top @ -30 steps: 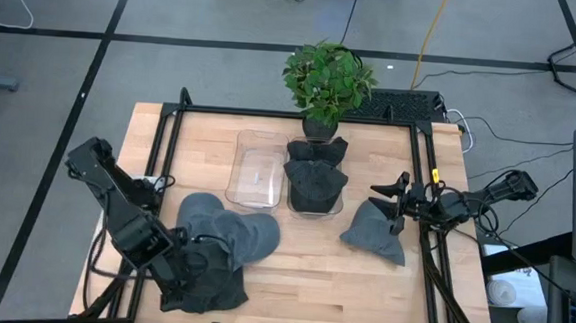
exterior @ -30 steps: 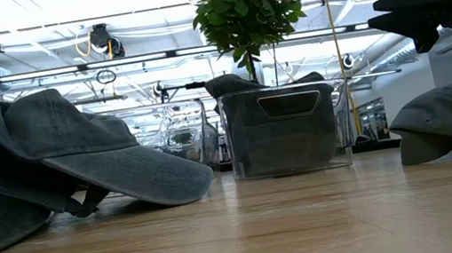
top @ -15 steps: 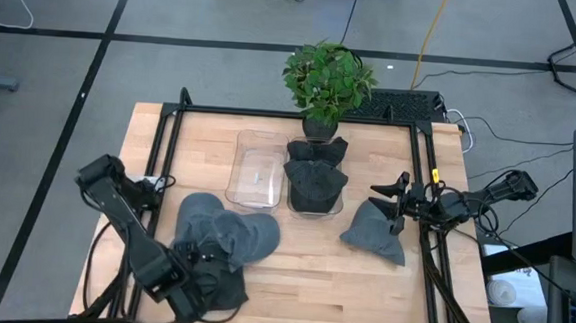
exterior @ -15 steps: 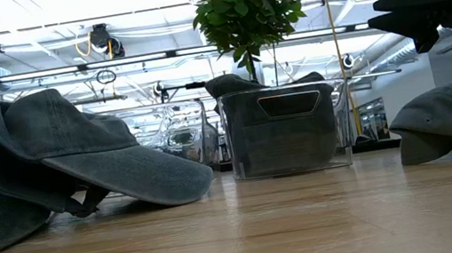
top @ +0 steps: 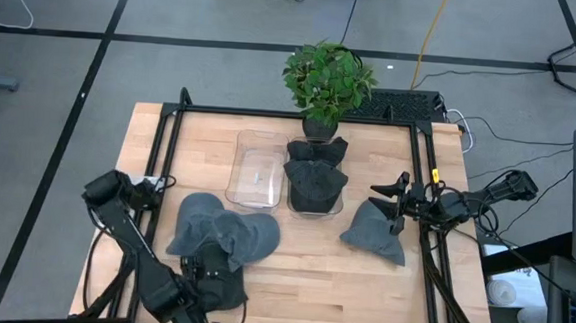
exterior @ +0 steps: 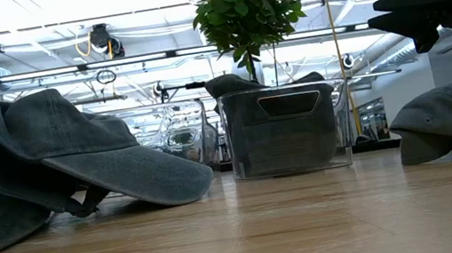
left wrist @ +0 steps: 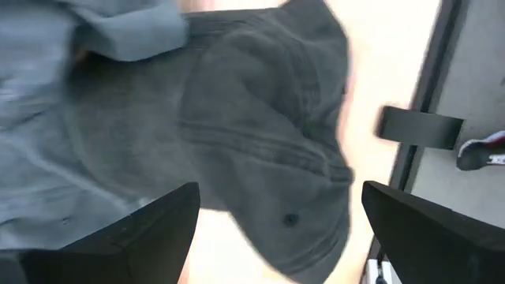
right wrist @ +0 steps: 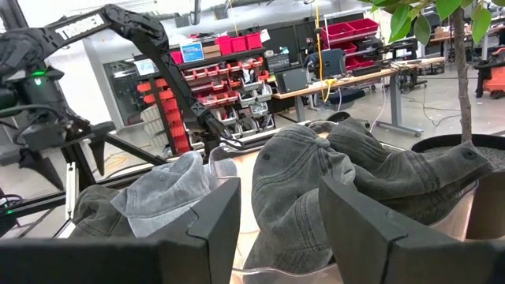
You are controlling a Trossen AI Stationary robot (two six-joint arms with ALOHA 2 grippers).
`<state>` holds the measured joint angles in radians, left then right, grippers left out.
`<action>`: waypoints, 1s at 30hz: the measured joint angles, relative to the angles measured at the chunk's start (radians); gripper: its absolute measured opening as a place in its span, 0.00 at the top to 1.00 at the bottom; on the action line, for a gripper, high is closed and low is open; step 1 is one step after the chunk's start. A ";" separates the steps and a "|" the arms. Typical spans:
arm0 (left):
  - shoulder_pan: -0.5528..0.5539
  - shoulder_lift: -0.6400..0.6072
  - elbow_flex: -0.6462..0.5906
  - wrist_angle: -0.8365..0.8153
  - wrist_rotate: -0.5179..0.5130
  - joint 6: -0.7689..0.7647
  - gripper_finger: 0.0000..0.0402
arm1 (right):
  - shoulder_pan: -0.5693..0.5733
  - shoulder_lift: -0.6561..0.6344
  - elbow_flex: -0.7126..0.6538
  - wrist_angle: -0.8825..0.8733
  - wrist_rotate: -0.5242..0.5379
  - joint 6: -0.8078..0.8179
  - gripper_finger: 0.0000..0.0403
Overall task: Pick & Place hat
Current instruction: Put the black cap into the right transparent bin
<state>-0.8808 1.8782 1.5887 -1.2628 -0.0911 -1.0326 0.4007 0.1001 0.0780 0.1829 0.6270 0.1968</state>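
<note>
The darker hat needs to be picked and placed with its brim [left wrist: 130,130] free, so my left gripper needs to grab the hat by its top [left wrist: 278,177] next.
Two grey hats [top: 225,233] lie overlapping on the table's near left, and they also show in the low view [exterior: 69,154]. A darker hat [top: 225,293] lies by the near edge. My left gripper [top: 211,275] is open above this dark hat [left wrist: 268,134], its fingers on either side in the left wrist view, touching nothing. Another grey hat [top: 374,232] lies flat at the right. My right gripper [top: 383,205] is open and hovers just above it, also seen in the low view [exterior: 389,12].
A clear bin [top: 313,188] holding several dark hats stands at the table's middle far side, with an empty clear bin [top: 255,170] to its left. A potted plant [top: 323,79] stands behind them. A black frame [top: 423,170] rims the table.
My left arm has moved down, lowering its open gripper above the dark hat. The hats have not moved.
</note>
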 joint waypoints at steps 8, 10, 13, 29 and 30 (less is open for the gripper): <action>-0.028 0.050 0.000 0.035 0.009 0.001 0.09 | 0.000 0.000 0.000 0.000 0.000 0.000 0.60; -0.028 0.063 0.000 0.034 0.007 0.003 0.09 | 0.000 0.000 0.000 0.000 0.000 0.000 0.60; -0.031 0.076 -0.024 0.064 -0.007 0.007 0.09 | 0.000 0.000 0.000 0.000 0.000 0.000 0.60; -0.023 0.073 -0.127 0.165 0.058 0.007 0.21 | 0.000 0.000 0.000 0.000 0.000 0.000 0.60; -0.023 0.073 -0.127 0.162 0.057 0.008 0.25 | 0.000 0.000 0.000 0.000 0.000 0.000 0.60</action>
<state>-0.9035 1.9511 1.4620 -1.1012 -0.0342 -1.0250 0.4007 0.1001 0.0780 0.1833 0.6270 0.1967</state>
